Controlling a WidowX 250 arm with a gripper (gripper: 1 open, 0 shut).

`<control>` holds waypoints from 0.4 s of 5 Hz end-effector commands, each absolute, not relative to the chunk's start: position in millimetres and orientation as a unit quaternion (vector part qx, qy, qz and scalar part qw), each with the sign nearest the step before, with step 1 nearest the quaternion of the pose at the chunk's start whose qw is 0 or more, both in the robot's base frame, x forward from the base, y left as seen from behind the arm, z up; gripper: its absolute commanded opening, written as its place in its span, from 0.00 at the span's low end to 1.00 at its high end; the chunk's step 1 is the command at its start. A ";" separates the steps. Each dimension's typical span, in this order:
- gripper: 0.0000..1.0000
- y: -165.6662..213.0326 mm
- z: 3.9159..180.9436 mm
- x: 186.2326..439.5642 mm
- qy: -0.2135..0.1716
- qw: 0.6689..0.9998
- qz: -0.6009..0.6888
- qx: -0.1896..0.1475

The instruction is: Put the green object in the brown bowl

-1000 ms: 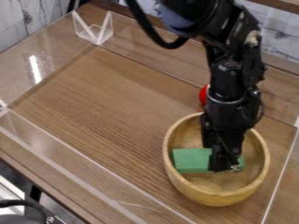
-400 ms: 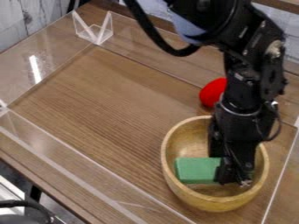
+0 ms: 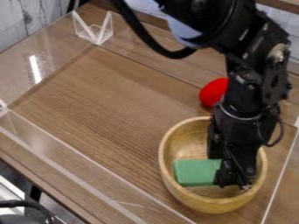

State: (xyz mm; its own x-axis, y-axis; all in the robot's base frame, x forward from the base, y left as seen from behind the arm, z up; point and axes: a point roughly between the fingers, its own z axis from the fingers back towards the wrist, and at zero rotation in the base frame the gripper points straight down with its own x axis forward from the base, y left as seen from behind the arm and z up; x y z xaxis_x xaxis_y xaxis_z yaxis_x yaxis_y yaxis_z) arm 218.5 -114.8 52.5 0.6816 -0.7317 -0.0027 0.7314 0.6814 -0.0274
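The mint-green block is low inside the brown bowl, so my gripper should open its fingers.
The green object (image 3: 193, 172), a small mint-green block, is down inside the brown bowl (image 3: 170, 147) at the front right of the table, close to the bowl's floor. My gripper (image 3: 232, 180) reaches into the bowl from above and is shut on the block's right end. The rest of the block sticks out to the left. The dark arm hides the bowl's far right wall and part of its inside.
A red strawberry-like toy (image 3: 214, 89) lies just behind the bowl, partly hidden by the arm. Clear acrylic walls (image 3: 35, 66) ring the wooden tabletop (image 3: 105, 105). A small clear stand (image 3: 91, 29) sits at the back left. The bowl is near the right wall.
The arm has shifted slightly right and lowered, carrying the green block deeper into the bowl. The red toy behind the bowl shows more than before.
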 end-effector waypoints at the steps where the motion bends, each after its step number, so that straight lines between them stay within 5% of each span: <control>1: 0.00 -117.6 66.7 222.0 -0.020 0.931 -0.365 -0.008; 2: 1.00 -107.9 82.0 227.1 -0.032 0.928 -0.372 -0.005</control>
State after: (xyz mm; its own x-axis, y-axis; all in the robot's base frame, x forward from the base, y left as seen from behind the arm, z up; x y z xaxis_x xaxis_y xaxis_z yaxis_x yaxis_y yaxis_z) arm 218.4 -105.7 69.0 0.7251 -0.6886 0.0101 0.6886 0.7251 -0.0061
